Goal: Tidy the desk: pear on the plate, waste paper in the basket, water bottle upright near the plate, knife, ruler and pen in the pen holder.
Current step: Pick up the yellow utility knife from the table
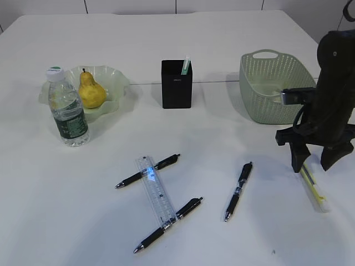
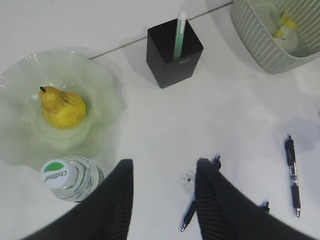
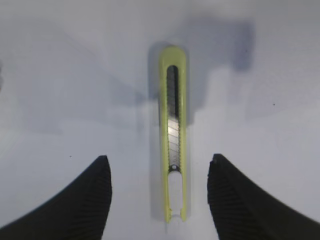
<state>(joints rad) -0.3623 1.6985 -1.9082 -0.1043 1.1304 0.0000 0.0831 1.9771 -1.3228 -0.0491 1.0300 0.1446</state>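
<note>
The right gripper's fingers are above the yellow knife and would miss it if they closed now, so the robot should first lower the right gripper.
A yellow pear lies in the pale green plate. Beside the plate the water bottle stands upright. The black pen holder has one pale green stick in it. Yellow and white waste paper sits inside the sage-green basket. A clear ruler lies across two black pens, and a third pen lies to their right. The yellow knife lies flat on the table. My right gripper hangs open just above it, one finger on each side. High over the table, my left gripper is open and empty.
The white table runs back to a wall. The right arm stands in front of the basket's right end. In the left wrist view the bottle cap lies just left of my left finger.
</note>
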